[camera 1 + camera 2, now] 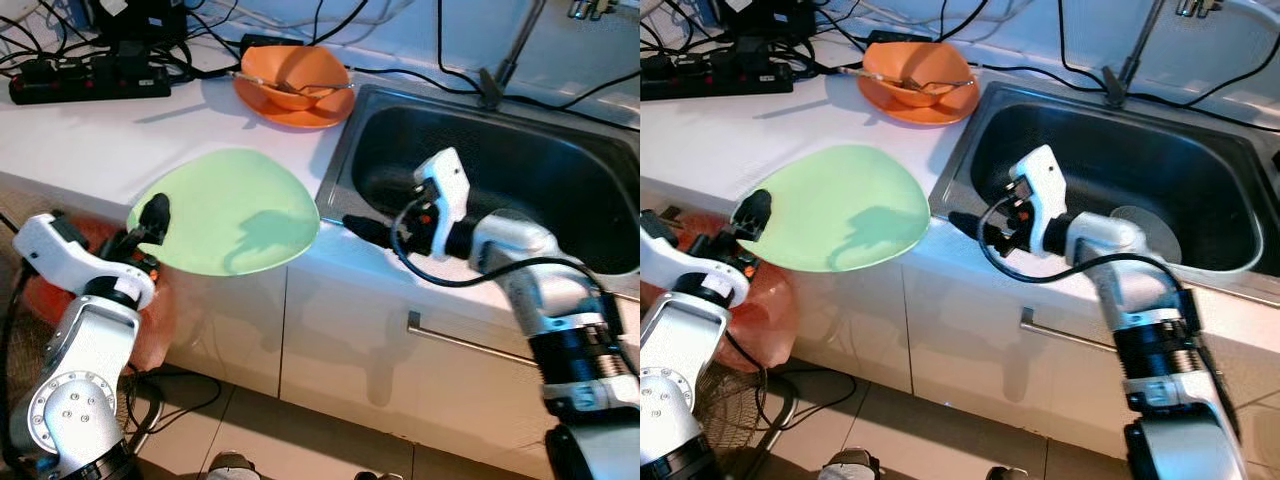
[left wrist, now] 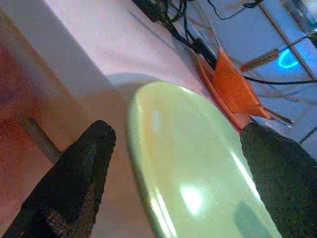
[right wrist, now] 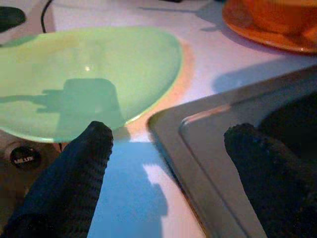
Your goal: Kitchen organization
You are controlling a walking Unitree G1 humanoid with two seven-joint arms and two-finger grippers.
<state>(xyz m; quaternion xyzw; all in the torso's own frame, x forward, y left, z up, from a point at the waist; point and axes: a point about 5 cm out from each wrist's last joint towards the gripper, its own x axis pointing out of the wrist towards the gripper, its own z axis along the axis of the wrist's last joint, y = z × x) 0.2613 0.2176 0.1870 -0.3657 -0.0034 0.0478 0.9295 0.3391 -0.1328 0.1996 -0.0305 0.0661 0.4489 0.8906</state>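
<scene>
The green plate's side spreads far wider than my fingers open, so my right gripper will grab the plate by its thin rim [image 1: 308, 244] [image 3: 130, 120] next.
A light green plate [image 1: 235, 210] lies on the white counter [image 1: 90, 140], its front edge jutting out past the counter's edge. My left gripper [image 1: 143, 228] is open at the plate's left rim, one finger above it and one below; the left wrist view has the rim [image 2: 148, 163] between the two fingers. My right gripper [image 1: 365, 228] is open and low over the counter by the front left corner of the steel sink [image 1: 335, 170], pointing toward the plate [image 3: 94, 74] and apart from it. Nothing is between its fingers [image 3: 94, 148].
An orange bowl [image 1: 295, 70] with a utensil in it sits on an orange plate [image 1: 290, 112] at the back by the sink. A black power strip [image 1: 90, 80] and cables lie at back left. A tap stem [image 1: 510, 50] rises behind the sink. A reddish bag [image 1: 770, 300] hangs below the counter.
</scene>
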